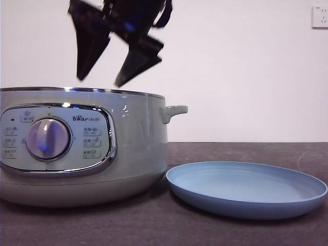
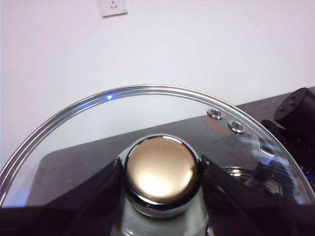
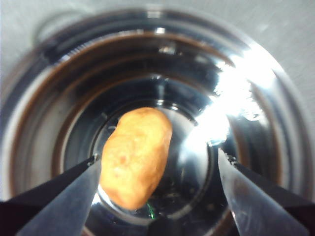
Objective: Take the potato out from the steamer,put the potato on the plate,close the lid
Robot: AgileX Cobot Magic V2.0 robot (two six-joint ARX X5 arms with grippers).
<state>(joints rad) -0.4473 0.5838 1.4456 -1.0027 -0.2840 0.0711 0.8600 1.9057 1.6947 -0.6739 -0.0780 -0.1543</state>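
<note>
I need to grip the potato's narrower middle [image 3: 136, 157] with my right gripper next, because the width there fits my fingers. The potato is long between its rounded ends.
The pale grey-green steamer [image 1: 138, 143] stands on the left of the table with no lid on it. My right gripper [image 1: 99, 81] hangs open just above its rim. In the right wrist view that gripper [image 3: 158, 157] looks straight down into the shiny steamer pot [image 3: 59, 123], where the orange-brown potato [image 3: 135, 157] lies on the bottom between the spread jaws, untouched. The empty light blue plate [image 1: 246, 187] rests right of the steamer. My left gripper [image 2: 161, 172] is shut on the knob [image 2: 161, 167] of the glass lid [image 2: 147, 98], which it holds out of the front view.
A white wall with a power socket [image 1: 319, 16] stands behind the dark table [image 1: 246, 230]. A black part of the other arm [image 2: 295, 113] shows past the lid's rim in the left wrist view.
</note>
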